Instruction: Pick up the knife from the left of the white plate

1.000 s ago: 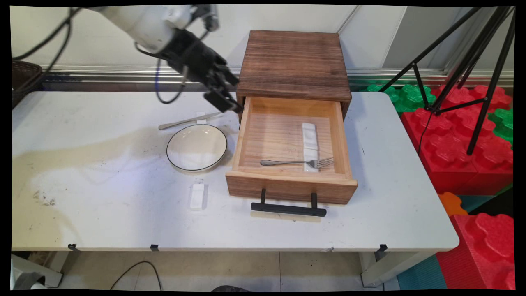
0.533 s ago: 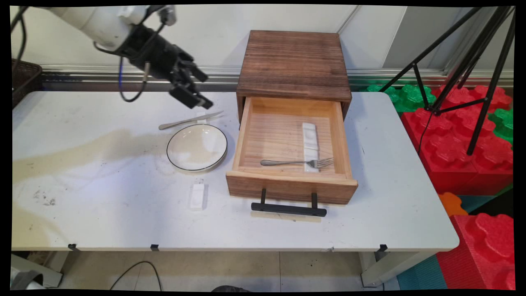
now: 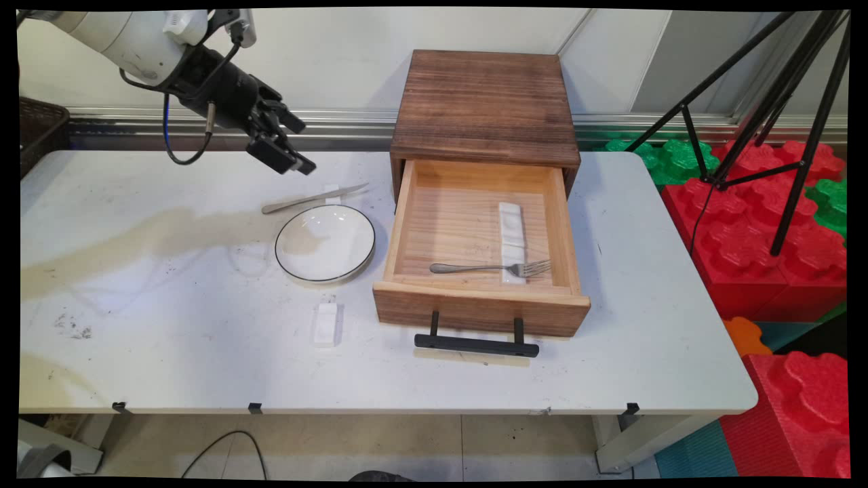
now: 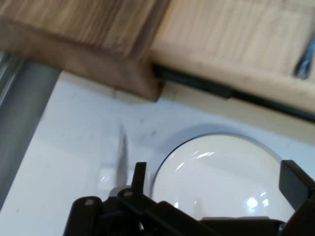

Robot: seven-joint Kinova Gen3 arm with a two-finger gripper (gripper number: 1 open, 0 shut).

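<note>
The metal knife should be held by its handle next, so my gripper can lay it in the open drawer with the fork.
My gripper hangs open and empty above the back of the white table, left of the wooden cabinet. Nearest to it, just below and to the right, lies a metal knife, with a white black-rimmed plate beyond that. The cabinet's drawer is pulled out; inside lie a fork and a long white rest. In the hand view the gripper has its fingers wide apart over the plate and the knife, with the cabinet's corner ahead.
A small white block lies on the table in front of the plate. The drawer's black handle juts toward the table's front edge. A dark basket sits at the far left. A black tripod and red foam blocks stand to the right.
The gripper has swung left and slightly up, away from the drawer's back left corner, to above the table behind the knife. Nothing on the table has moved.
</note>
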